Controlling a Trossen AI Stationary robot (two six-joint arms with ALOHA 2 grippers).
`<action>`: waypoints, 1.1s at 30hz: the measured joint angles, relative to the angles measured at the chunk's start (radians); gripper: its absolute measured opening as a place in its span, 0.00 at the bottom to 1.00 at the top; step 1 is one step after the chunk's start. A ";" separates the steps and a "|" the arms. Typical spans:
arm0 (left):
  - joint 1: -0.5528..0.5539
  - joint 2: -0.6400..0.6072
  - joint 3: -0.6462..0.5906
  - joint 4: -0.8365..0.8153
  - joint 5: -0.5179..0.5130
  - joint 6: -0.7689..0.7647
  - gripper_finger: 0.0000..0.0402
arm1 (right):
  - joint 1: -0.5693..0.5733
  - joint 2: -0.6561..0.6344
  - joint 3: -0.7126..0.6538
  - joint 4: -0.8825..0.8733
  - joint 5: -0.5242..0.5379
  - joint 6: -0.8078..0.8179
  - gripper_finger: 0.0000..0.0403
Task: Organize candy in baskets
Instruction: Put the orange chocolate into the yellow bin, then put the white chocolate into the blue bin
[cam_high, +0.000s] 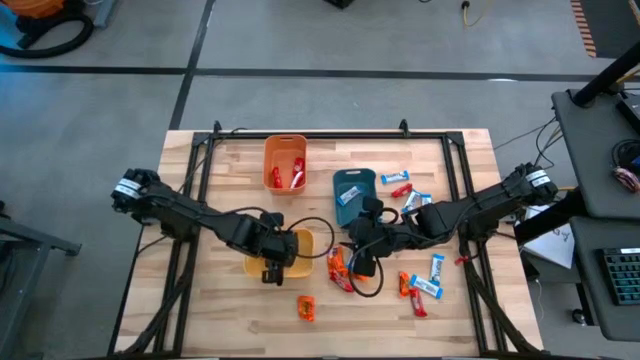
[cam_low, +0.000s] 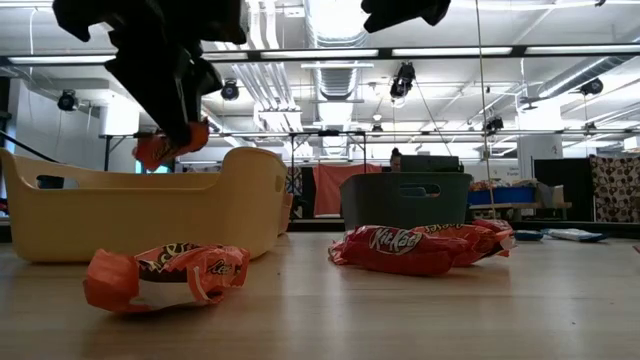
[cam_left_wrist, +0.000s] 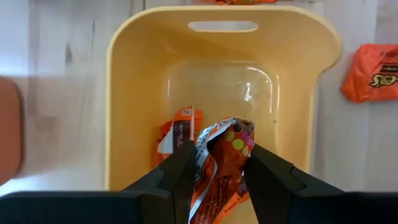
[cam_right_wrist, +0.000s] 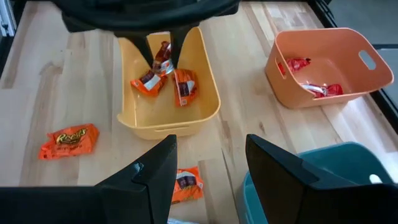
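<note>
My left gripper is holding the orange candy (cam_left_wrist: 224, 165) over the yellow basket's opening, about level with the rim, and needs to release it, because the candy would drop and lie in the basket.
My left gripper (cam_left_wrist: 217, 180) hangs over the yellow basket (cam_high: 300, 262), shut on an orange candy (cam_left_wrist: 219, 160). In the low view that candy (cam_low: 160, 150) sits just above the yellow basket's rim (cam_low: 140, 185). Two orange candies (cam_right_wrist: 148, 83) lie on the yellow basket's floor. My right gripper (cam_right_wrist: 208, 174) is open and hovers above the table near a cluster of red and orange candies (cam_high: 340, 268), touching nothing. The orange basket (cam_high: 285, 162) holds red candies. A light blue candy lies in the teal basket (cam_high: 355, 190). My left gripper pinches the orange candy between its two fingers (cam_left_wrist: 180, 174), coming from above and pointing down. The crumpled wrapper end (cam_left_wrist: 227, 134) sticks out past the fingertips. The candy is lifted clear, hanging over the inside of the yellow basket.
Loose candies lie on the table: an orange one (cam_high: 306, 308) near the near edge, red ones (cam_low: 400, 248) beside the teal basket (cam_low: 405, 200), and light blue and red ones (cam_high: 425, 285) on the right. A black cable loops between the arms. A metal frame borders the tabletop.
</note>
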 joint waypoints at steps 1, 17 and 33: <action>0.000 0.000 -0.006 0.012 0.000 -0.001 0.28 | 0.000 0.000 0.000 0.000 0.000 0.007 0.45; -0.001 0.000 -0.014 0.025 -0.002 0.023 0.43 | 0.000 0.000 0.000 -0.028 -0.005 0.074 0.45; -0.068 -0.031 -0.016 0.189 -0.002 0.227 0.40 | -0.021 0.000 0.000 -0.338 -0.004 0.339 0.45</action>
